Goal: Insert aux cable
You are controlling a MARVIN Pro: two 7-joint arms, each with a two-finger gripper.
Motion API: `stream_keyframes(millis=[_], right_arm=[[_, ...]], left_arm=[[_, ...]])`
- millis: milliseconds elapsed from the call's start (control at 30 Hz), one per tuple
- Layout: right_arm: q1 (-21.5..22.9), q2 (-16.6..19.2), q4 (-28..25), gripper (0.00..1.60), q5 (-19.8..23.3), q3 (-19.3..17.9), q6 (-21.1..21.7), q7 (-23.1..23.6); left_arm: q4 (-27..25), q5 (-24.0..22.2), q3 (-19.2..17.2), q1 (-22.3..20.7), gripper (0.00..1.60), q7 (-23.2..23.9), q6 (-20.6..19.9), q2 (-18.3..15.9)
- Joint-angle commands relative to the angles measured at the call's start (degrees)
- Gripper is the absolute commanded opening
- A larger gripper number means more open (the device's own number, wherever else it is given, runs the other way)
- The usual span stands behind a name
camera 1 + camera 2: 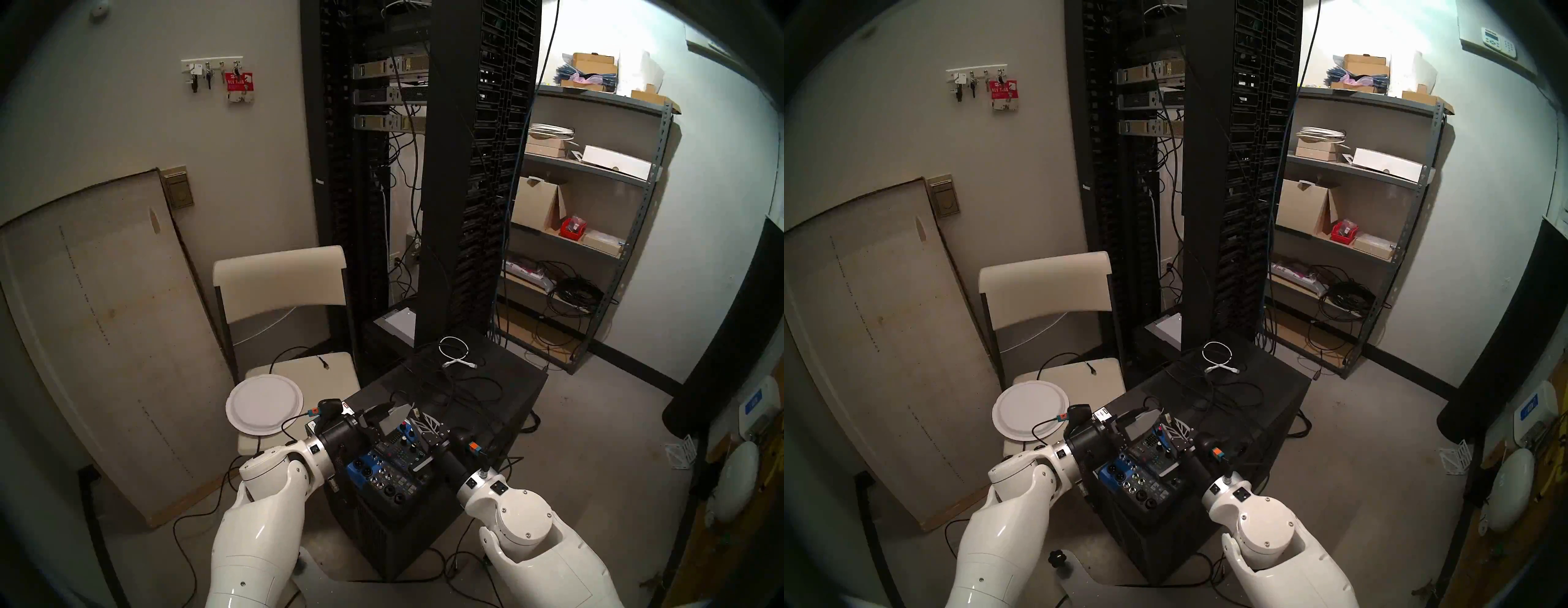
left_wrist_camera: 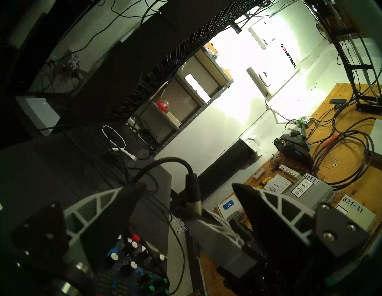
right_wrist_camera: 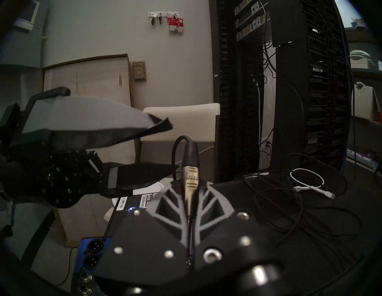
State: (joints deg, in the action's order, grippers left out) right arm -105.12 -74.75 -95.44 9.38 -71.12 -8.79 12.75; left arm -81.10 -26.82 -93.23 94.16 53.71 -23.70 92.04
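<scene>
Next, my left gripper grabs the aux cable at its black boot [image 2: 192, 188], since my right gripper's fingers already cover the silver body of the plug.
The aux cable ends in a silver plug [image 3: 190, 182] with a black boot and a thin black cord looping up behind it. My right gripper [image 3: 191, 187] is shut on this plug, which stands upright above the far end of the blue and black audio mixer [image 1: 388, 467]. My left gripper [image 2: 188, 186] is open, one finger [image 3: 99, 117] high and the other [image 3: 142, 175] low, their tips just left of the plug's boot [image 2: 192, 186]. In the head view both grippers meet over the mixer, left gripper [image 1: 392, 414] facing right gripper [image 1: 418, 414].
The mixer rests on a black case [image 1: 500, 382] strewn with loose black cords and a white coiled cable [image 1: 456, 352]. A paper plate [image 1: 264, 405] lies on a folding chair [image 1: 280, 276] at the left. A server rack [image 1: 424, 170] and a metal shelf [image 1: 594, 170] stand behind.
</scene>
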Motion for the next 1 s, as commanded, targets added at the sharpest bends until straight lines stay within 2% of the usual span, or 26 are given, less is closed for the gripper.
stream_keyframes(millis=[0, 633, 733, 900, 967], right_arm=[[0.45, -0.04, -1.83, 0.0, 0.14, -0.06, 0.07, 0.2], [-0.72, 0.37, -3.88, 0.0, 0.62, 0.31, 0.53, 1.08], [-0.76, 0.4, -3.98, 0.0, 0.65, 0.36, 0.65, 1.19], [-0.94, 0.45, -4.25, 0.0, 0.55, 0.33, 0.82, 1.1], [-0.97, 0.5, -4.31, 0.0, 0.59, 0.29, 0.86, 1.15]], left_arm=[[-0.02, -1.19, 0.77, -2.43, 1.6, 0.2, 0.69, 0.1], [2.12, -0.81, 1.13, -3.27, 1.59, -0.49, 0.34, 0.1], [2.38, -0.69, 1.27, -3.54, 1.43, -0.39, 0.38, 0.02], [2.92, -0.6, 1.45, -3.84, 1.36, -0.33, 0.72, 0.06], [2.92, -0.58, 1.52, -3.88, 1.09, -0.36, 0.66, 0.03]])
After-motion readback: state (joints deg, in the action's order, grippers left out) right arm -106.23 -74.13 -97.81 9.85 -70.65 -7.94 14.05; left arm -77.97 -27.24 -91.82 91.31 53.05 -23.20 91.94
